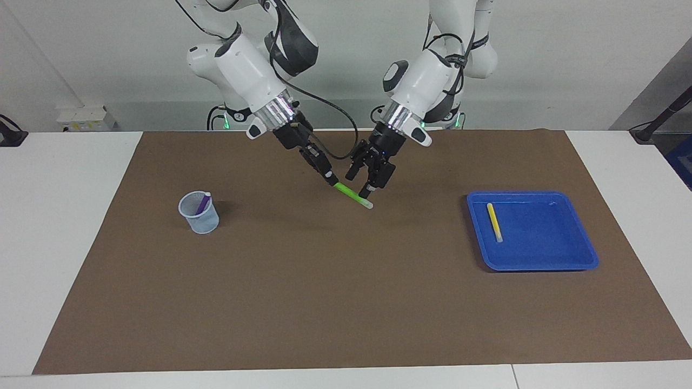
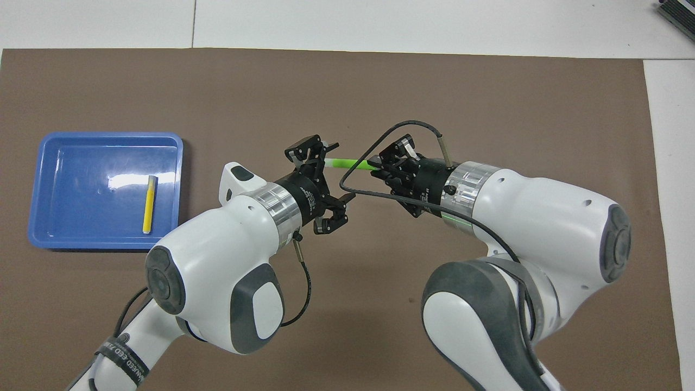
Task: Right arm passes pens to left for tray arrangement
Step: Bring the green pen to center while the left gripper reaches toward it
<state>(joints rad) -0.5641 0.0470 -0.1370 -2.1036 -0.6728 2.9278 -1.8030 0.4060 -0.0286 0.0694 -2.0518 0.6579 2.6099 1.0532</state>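
My right gripper's fingers cover one end of the green pen. My left gripper needs to grab the pen around its middle, with the pale loose end (image 2: 329, 162) sticking out.
My right gripper (image 1: 331, 181) (image 2: 376, 164) is shut on one end of the bright green pen (image 1: 352, 195) (image 2: 350, 163), which it holds slanted above the middle of the brown mat. My left gripper (image 1: 359, 182) (image 2: 341, 172) is open right at the pen's pale free end, one finger to each side of it. The yellow pen (image 1: 494, 222) (image 2: 147, 204) lies in the blue tray (image 1: 540, 263) (image 2: 108, 136) toward the left arm's end of the table. The purple pen (image 1: 203, 203) stands in a translucent cup (image 1: 199, 216) toward the right arm's end; the right arm hides both in the overhead view.
A brown mat (image 1: 324, 302) covers most of the white table. A black cable (image 2: 380, 138) loops from the right wrist, close to the two grippers. A dark object (image 2: 678, 11) sits at the table's corner farthest from the robots, at the right arm's end.
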